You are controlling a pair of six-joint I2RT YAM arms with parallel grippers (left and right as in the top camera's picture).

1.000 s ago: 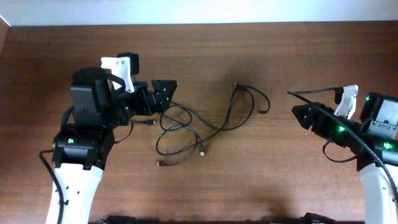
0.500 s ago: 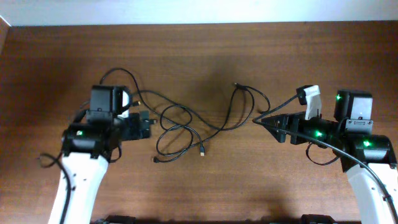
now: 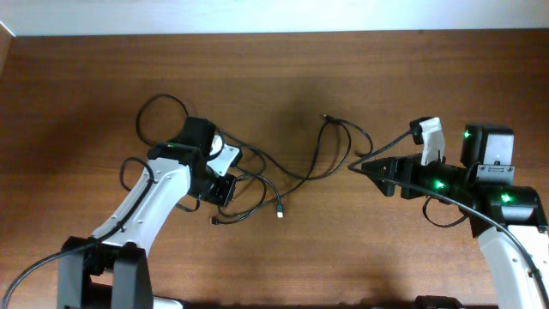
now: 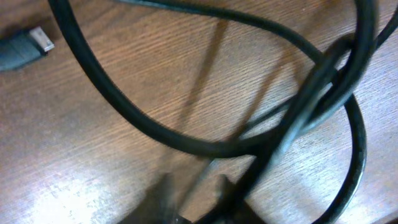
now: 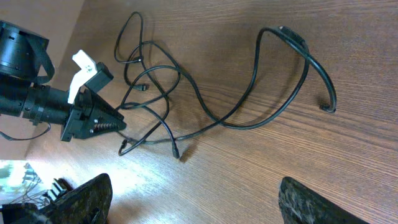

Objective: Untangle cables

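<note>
I should untangle the cable and draw it free next, so I should grab it with my right gripper by its outlying loop [image 3: 348, 148] [image 5: 296, 91].
The cables [image 3: 302, 178] lie as thin black cords in loose crossing loops on the middle of the wooden table, with small plugs [image 3: 280, 210] at their ends. My left gripper [image 3: 225, 190] is down on the left side of the tangle. In the left wrist view its blurred fingertips stand close together [image 4: 199, 200] with a sliver of wood between them. A cord [image 4: 155, 134] runs down against the right fingertip, and whether it is pinched does not show. My right gripper [image 3: 367, 169] hovers open right of the loops [image 5: 292, 37], fingers wide apart [image 5: 199, 199], holding nothing.
A thicker black wire [image 3: 159, 107] arcs behind the left arm. The pale back edge of the table [image 3: 274, 17] runs along the top of the overhead view. Bare wood lies between the cords and the right arm's base [image 3: 489, 184].
The left arm swung forward and dropped onto the left part of the tangle, its jaws drawing in from wide open. The right arm came in toward the loops earlier and has since held still.
</note>
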